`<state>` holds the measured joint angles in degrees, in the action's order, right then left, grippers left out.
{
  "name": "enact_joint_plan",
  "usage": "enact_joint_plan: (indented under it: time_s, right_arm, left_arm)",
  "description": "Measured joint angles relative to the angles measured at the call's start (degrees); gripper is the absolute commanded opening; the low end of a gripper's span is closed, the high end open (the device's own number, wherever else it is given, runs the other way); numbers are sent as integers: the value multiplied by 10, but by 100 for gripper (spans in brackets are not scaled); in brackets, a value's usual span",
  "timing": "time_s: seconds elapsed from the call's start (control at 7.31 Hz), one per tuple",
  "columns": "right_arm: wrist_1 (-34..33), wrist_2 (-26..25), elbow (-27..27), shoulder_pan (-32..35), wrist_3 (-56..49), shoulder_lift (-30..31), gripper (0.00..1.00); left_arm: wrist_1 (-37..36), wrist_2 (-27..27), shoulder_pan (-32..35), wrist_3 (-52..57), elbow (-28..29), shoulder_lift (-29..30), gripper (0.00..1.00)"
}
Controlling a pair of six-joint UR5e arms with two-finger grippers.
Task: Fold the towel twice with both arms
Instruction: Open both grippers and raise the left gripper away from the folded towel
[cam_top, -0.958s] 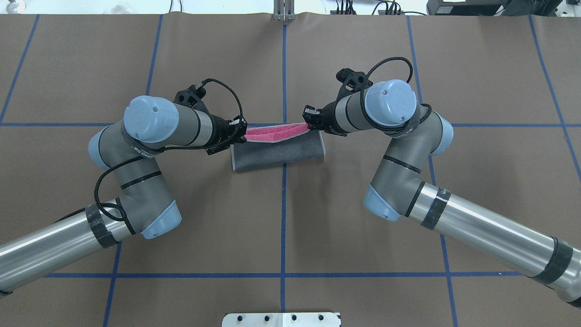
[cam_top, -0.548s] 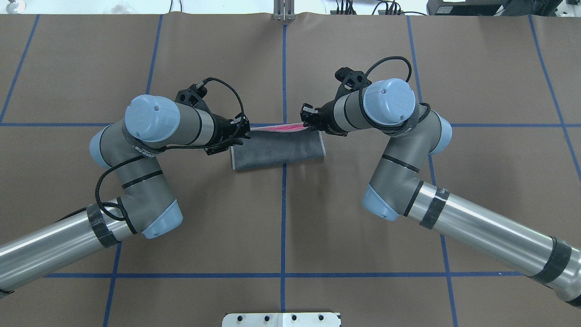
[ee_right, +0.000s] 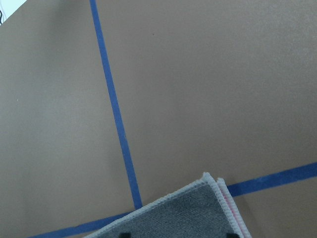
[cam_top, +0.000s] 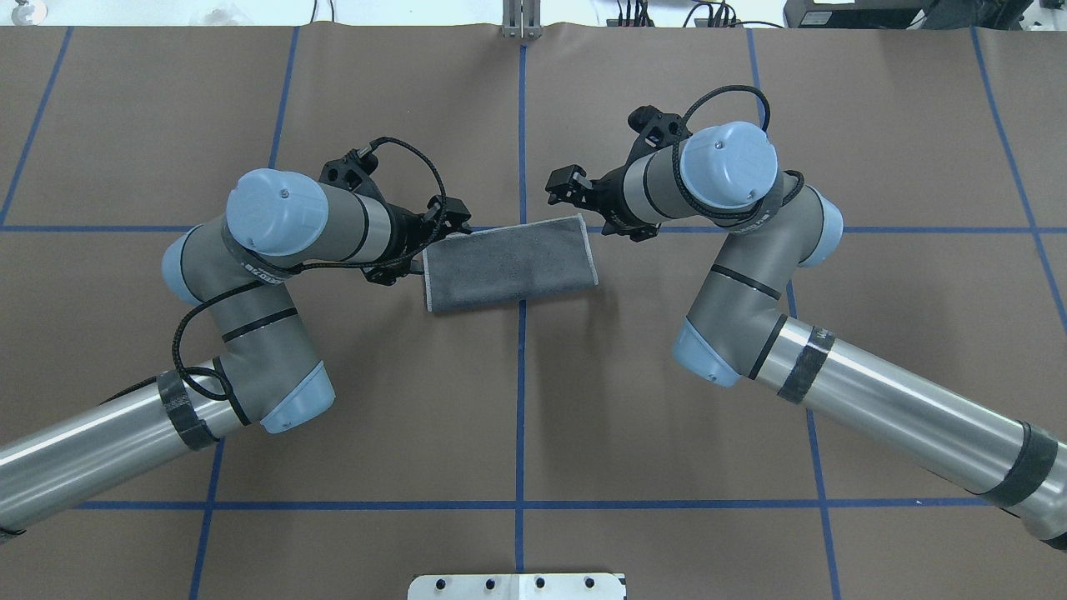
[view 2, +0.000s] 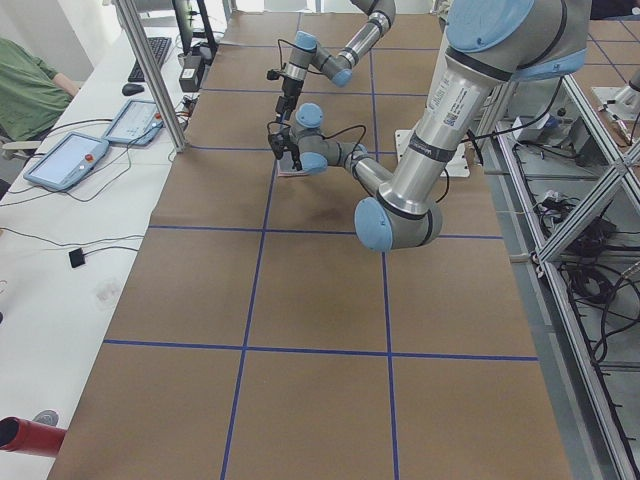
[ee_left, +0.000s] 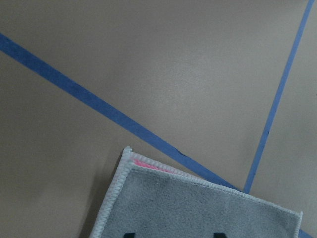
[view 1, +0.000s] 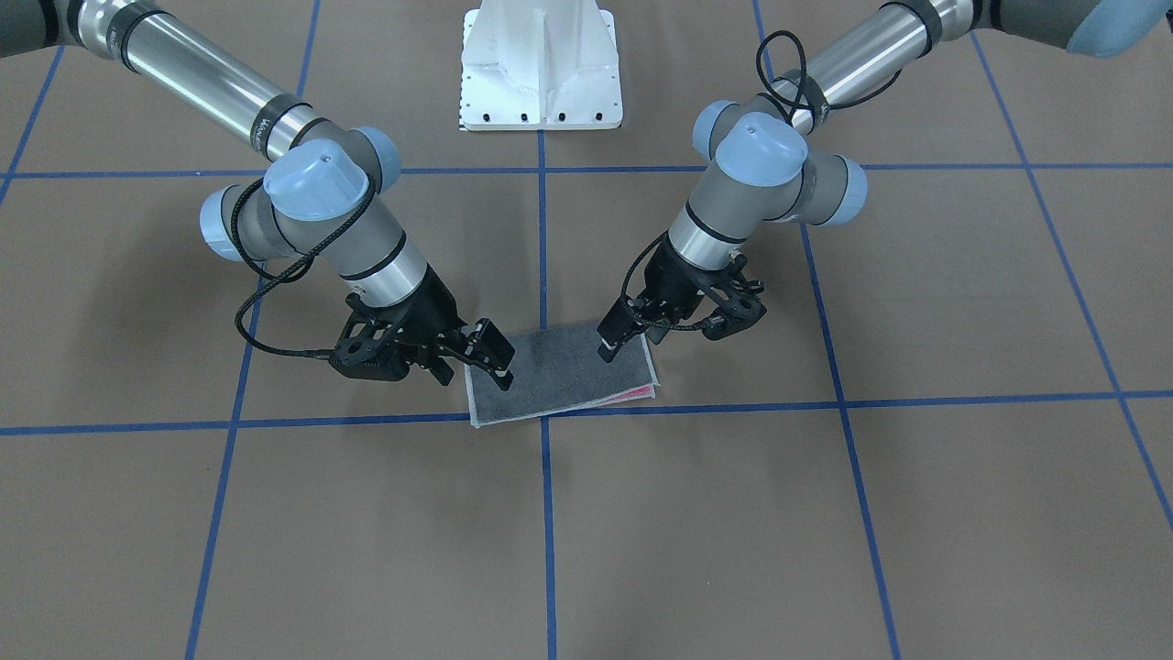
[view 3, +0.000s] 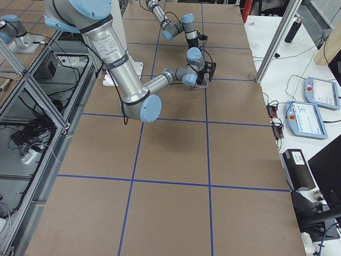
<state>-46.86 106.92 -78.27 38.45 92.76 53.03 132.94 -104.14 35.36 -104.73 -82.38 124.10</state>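
The towel lies flat on the tabletop, so my right gripper next needs to pinch the folded towel [view 1: 555,372] by its pale hem [view 1: 470,398], where the cloth ends.
The towel [cam_top: 508,262] lies folded flat on the brown table, dark grey face up, with a pale hem. A thin pink edge peeks out at one corner [view 1: 632,394]. My left gripper [cam_top: 453,218] is open and empty, just over the towel's far left corner. My right gripper [cam_top: 558,185] is open and empty, raised a little beyond the far right corner. In the front view the left gripper [view 1: 628,341] and right gripper [view 1: 495,357] hover over the towel's two ends. The left wrist view shows the towel's corner [ee_left: 198,203], and so does the right wrist view [ee_right: 188,213].
Blue tape lines [cam_top: 521,125] cross the brown table cover. The white bolted pedestal [view 1: 541,64] stands at the robot's side of the table. Operator consoles [view 2: 70,155] lie on a side bench past the table's far edge.
The lifted far edge with its pink face has come down flat onto the towel. Both grippers have let go of it, opened and drawn back and up from the corners.
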Motion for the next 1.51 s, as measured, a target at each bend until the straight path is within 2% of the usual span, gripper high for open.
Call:
enact_joint_plan:
  time_s: [0.14, 0.41, 0.82, 1.23, 1.37, 1.51]
  right_arm:
    - [-1, 12, -1, 5, 2, 0, 99]
    - [-14, 42, -2, 8, 26, 2, 99]
    - [-70, 65, -7, -16, 31, 4, 98]
    - [-99, 69, -10, -31, 15, 7, 97]
    - [-107, 69, -10, -31, 6, 7, 85]
    - [-111, 69, -10, -31, 0, 7, 67]
  left_arm:
    - [-2, -8, 11, 2, 0, 0, 100]
    - [-7, -70, 59, 10, 0, 0, 100]
    - [-19, -147, 112, 31, -1, -2, 100]
    - [-21, -165, 126, 47, 1, -7, 100]
    - [-21, -165, 126, 48, 2, -8, 100]
    - [-20, -165, 126, 48, 2, -9, 100]
